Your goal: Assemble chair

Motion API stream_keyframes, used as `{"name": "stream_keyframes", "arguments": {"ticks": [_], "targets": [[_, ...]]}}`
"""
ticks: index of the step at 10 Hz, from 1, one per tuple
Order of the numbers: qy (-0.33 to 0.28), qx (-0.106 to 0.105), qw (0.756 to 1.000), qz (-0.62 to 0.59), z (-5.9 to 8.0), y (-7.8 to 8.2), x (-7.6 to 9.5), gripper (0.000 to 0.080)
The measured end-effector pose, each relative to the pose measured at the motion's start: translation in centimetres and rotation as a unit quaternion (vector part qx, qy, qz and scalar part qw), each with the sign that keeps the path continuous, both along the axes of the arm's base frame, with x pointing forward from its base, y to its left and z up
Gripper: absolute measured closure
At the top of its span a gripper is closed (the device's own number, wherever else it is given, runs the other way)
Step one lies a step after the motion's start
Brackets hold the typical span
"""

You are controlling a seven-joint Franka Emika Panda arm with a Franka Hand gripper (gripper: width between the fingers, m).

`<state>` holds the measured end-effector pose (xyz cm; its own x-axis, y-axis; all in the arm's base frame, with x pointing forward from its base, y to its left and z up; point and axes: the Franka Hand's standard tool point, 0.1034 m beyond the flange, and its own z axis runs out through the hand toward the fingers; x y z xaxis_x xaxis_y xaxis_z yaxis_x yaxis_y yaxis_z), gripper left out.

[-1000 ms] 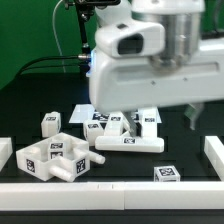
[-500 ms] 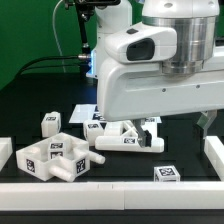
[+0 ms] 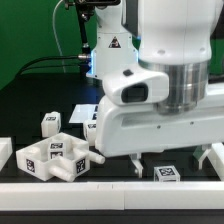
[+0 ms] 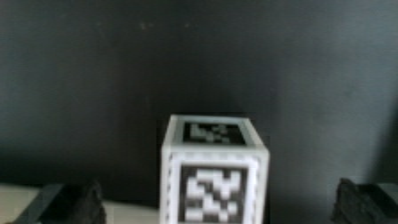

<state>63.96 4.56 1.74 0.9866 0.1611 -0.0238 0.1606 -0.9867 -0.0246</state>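
Note:
My gripper should next grab the small white tagged block by its opposite sides, beside the tag [image 3: 167, 172] [image 4: 215, 190], to assemble the chair.
My gripper [image 3: 171, 164] is open and hangs low over a small white tagged chair block [image 3: 167, 174] at the front of the exterior view's right. In the wrist view the block [image 4: 219, 172] stands between my two dark fingertips [image 4: 71, 205], and the gripper [image 4: 221, 205] is apart from it on both sides. A chunky tagged chair part with pegs [image 3: 55, 158] lies at the exterior view's left front. A small tagged block [image 3: 50, 123] stands behind it. A flat tagged piece [image 3: 84, 115] shows partly behind the arm. Other chair parts are hidden by the arm.
Plain white untagged edge blocks stand at the exterior view's left [image 3: 5, 152] and right [image 3: 213, 152]. A white rail [image 3: 100, 190] runs along the front. The arm's large white body [image 3: 160, 100] fills the middle of the exterior view.
The arm has come down and toward the front, now hiding the parts in the middle. The open fingers have dropped to either side of the small block at the front right.

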Motion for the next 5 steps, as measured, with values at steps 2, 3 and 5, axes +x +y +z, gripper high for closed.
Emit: {"name": "stream_keyframes", "arguments": {"ticks": [2, 3, 5], "targets": [[-0.005, -0.001, 1.0, 0.001, -0.66, 0.52, 0.07, 0.015], [-0.005, -0.001, 1.0, 0.001, -0.64, 0.44, 0.08, 0.0165], [-0.005, -0.001, 1.0, 0.001, -0.67, 0.44, 0.06, 0.0336]]}}
